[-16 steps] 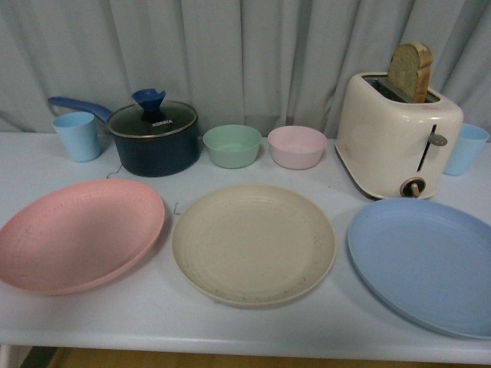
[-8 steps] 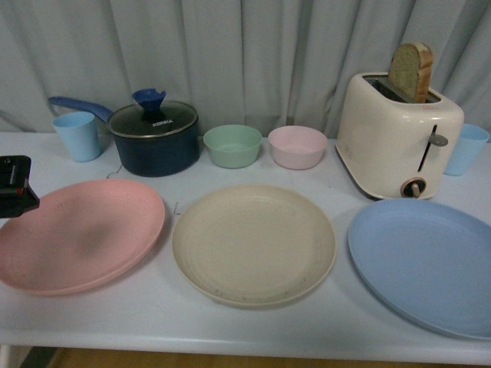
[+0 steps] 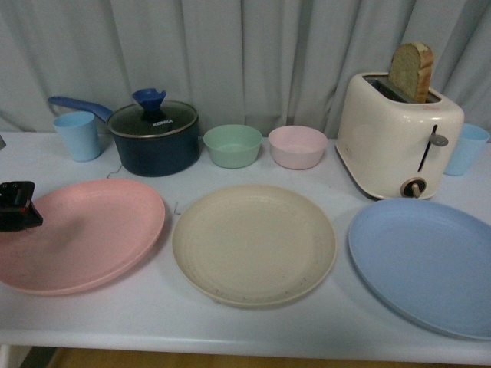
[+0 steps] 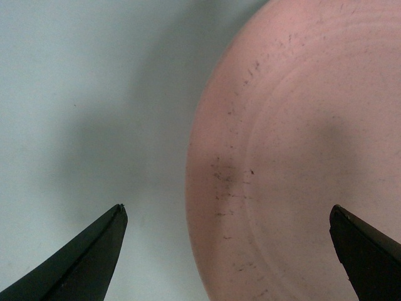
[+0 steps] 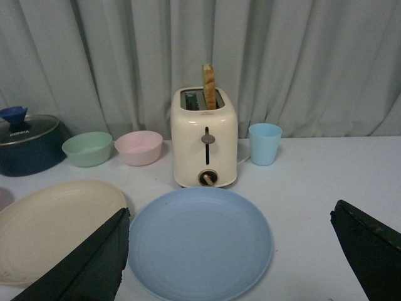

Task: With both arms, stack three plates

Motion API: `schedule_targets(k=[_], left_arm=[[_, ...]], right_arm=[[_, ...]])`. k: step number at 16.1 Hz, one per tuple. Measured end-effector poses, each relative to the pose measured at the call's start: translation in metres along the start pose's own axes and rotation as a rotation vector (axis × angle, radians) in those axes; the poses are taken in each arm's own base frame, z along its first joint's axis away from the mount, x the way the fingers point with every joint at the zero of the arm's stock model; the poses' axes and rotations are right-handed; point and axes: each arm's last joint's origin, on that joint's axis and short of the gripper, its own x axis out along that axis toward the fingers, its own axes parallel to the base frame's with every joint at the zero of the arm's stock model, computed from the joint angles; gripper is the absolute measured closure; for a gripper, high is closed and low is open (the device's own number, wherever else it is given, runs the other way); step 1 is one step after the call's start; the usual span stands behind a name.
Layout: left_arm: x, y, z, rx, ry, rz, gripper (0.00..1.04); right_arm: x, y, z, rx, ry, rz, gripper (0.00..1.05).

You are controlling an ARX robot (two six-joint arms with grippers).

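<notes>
I need to stack the pink plate on the cream-beige plate (image 3: 253, 244), so my left gripper has to grab the pink plate by its rim next.
Three plates lie in a row on the white table: the pink plate (image 3: 84, 234) at the left, the cream-beige plate (image 3: 253, 244) in the middle, the blue plate (image 3: 426, 264) at the right. My left gripper (image 3: 17, 205) hangs over the pink plate's left rim. In the left wrist view it (image 4: 227, 207) is open, its jaws astride the pink plate's edge (image 4: 301, 157), touching nothing. My right gripper (image 5: 230, 210) is open and empty, above the near side of the blue plate (image 5: 200, 241), with the cream plate (image 5: 50, 222) beside it. The right arm is out of the front view.
Behind the plates stand a light blue cup (image 3: 77, 136), a dark lidded pot (image 3: 153, 138), a green bowl (image 3: 232, 146), a pink bowl (image 3: 297, 146), a cream toaster (image 3: 399, 136) holding bread, and another blue cup (image 3: 465, 149). Grey curtain behind. The table's front edge is close to the plates.
My left gripper came into the front view at the far left and has dropped lower over the pink plate's rim. The plates have not moved.
</notes>
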Motion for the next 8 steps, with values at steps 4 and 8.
schedule_targets(k=[4,8], left_arm=[[0.023,0.009,-0.005,0.001,0.011,-0.005,0.07],[0.030,0.023,-0.007,-0.027,0.013,-0.007,0.48]], right_arm=[[0.000,0.000,0.000,0.000,0.000,0.000,0.06],[0.000,0.000,0.000,0.000,0.000,0.000,0.06]])
